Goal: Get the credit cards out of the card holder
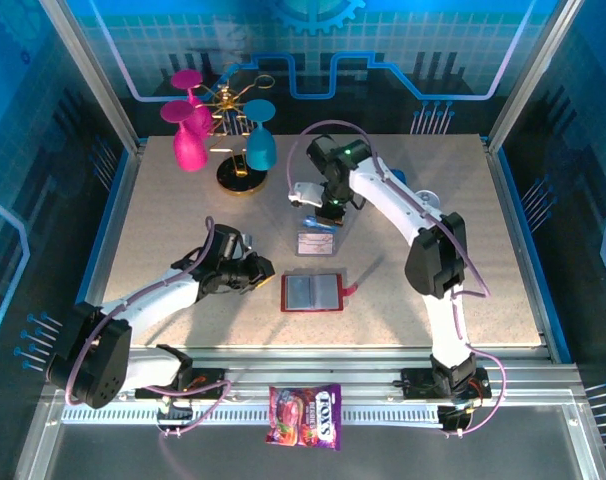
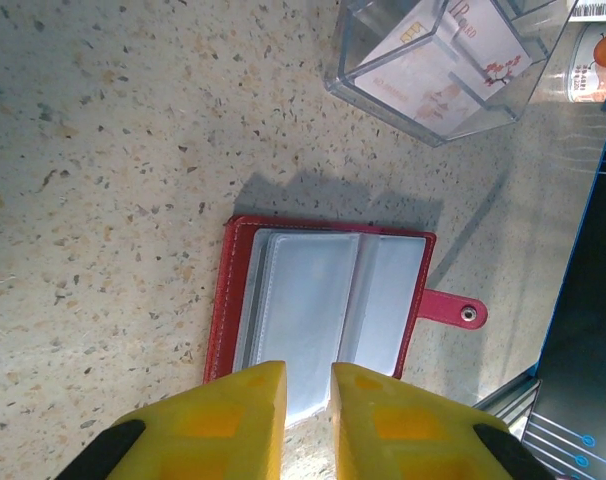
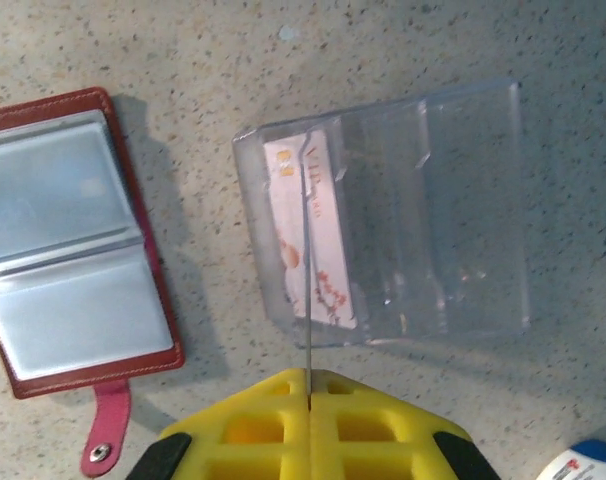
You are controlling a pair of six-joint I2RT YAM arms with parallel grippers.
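Note:
The credit card hangs above the pale card and would fall onto that card if my right gripper opened now, so my right gripper should first lower the credit card about 6 cm and move it about 2 cm outward, then let go.
The red card holder (image 1: pixel 312 292) lies open and flat on the table, grey plastic pockets up, snap tab (image 2: pixel 455 310) to its right. My left gripper (image 2: pixel 308 385) hovers just left of the holder, its yellow fingers a narrow gap apart with nothing between them. My right gripper (image 3: pixel 310 378) is shut on a thin credit card (image 3: pixel 308 250) seen edge-on, held upright over a clear plastic box (image 3: pixel 433 210). A pale whitish-pink card (image 3: pixel 323 250) lies inside that box (image 1: pixel 315 243). The holder (image 3: pixel 68 240) sits in front of the box. My right gripper (image 1: pixel 318 212) hangs just behind the box.
Pink (image 1: pixel 190 140) and teal (image 1: pixel 260 140) goblets hang upside down on a gold rack (image 1: pixel 233 100) at the back left. A colourful candy bag (image 1: pixel 305 415) lies on the front rail. A blue-and-white object (image 3: pixel 593 465) sits near the box's right side.

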